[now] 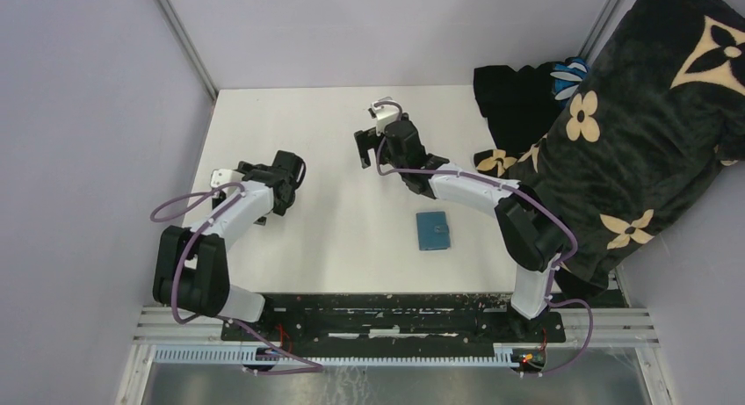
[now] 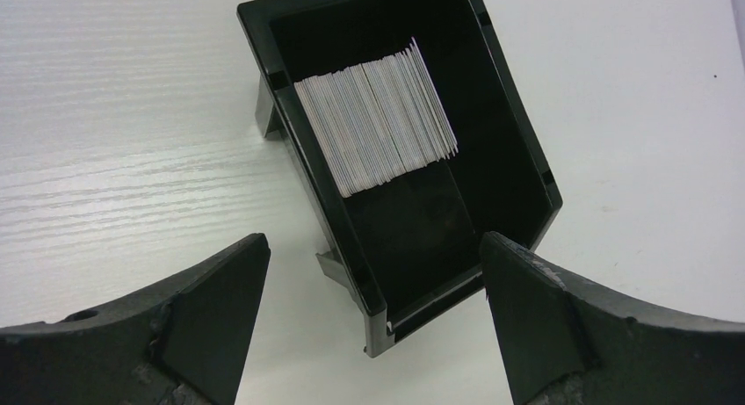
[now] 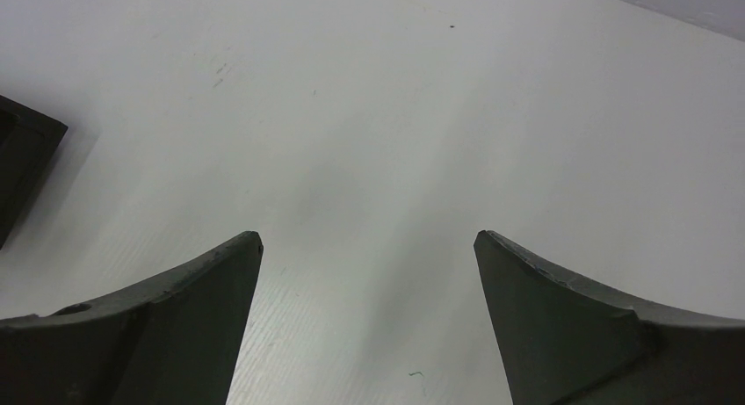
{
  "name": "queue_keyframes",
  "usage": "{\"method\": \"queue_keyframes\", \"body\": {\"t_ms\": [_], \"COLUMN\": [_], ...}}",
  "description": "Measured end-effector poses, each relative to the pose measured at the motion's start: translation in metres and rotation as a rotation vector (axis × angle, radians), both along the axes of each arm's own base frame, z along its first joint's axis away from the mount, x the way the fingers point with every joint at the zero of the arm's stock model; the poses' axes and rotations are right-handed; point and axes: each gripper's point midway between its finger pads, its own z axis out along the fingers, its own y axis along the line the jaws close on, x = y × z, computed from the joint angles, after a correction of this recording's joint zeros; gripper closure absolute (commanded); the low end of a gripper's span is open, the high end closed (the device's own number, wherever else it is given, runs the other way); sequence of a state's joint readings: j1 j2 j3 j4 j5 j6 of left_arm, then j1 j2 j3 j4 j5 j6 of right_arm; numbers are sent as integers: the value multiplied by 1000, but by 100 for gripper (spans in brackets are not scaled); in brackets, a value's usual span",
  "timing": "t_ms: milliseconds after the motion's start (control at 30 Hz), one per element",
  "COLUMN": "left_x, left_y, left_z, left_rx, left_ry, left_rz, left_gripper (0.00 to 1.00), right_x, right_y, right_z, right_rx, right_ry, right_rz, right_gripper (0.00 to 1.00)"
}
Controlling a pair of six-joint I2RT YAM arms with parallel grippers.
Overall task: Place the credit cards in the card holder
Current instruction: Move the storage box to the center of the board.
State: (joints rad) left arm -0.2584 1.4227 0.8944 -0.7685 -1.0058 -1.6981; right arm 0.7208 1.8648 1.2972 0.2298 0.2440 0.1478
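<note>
My left gripper is to grab the black box (image 2: 505, 150) next by its side's near end (image 2: 360, 267), so the stacked cards stay free.
A stack of pale grey-white credit cards (image 2: 378, 128) stands on edge inside a black open-topped box (image 2: 505, 150) on the white table. My left gripper (image 2: 371, 238) hovers open just in front of the box's near corner, with nothing between its fingers. In the top view the left gripper (image 1: 288, 172) is at the table's left and hides the box. The teal-blue card holder (image 1: 432, 230) lies shut and flat at the centre right, apart from both grippers. My right gripper (image 1: 362, 148) is open over bare table (image 3: 369, 115) near the far middle.
A black blanket with cream flower patterns (image 1: 632, 133) covers the table's right side and far right corner. A dark corner (image 3: 22, 155) shows at the left edge of the right wrist view. Grey walls enclose the table.
</note>
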Motion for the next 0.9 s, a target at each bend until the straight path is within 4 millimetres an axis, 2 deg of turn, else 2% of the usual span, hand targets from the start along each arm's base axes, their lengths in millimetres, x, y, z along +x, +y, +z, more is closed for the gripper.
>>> {"method": "queue_keyframes", "body": {"t_ms": [167, 400, 633, 767, 900], "left_x": [8, 6, 4, 3, 1], "left_y": [-1, 1, 0, 0, 0], "left_z": [-6, -26, -40, -47, -53], "left_rx": [-11, -27, -38, -37, -35], "left_ry": [11, 74, 117, 143, 167], "left_rz": [6, 18, 21, 20, 20], "left_gripper": [9, 17, 34, 40, 51], "right_x": [3, 6, 10, 13, 14], "right_y": [-2, -3, -5, -9, -15], "right_z": [-2, -13, -13, -15, -20], "right_rx": [10, 9, 25, 37, 44], "right_ry": [8, 26, 27, 28, 38], "right_rz": [-3, -1, 0, -8, -18], "right_gripper": [0, 0, 0, 0, 0]}}
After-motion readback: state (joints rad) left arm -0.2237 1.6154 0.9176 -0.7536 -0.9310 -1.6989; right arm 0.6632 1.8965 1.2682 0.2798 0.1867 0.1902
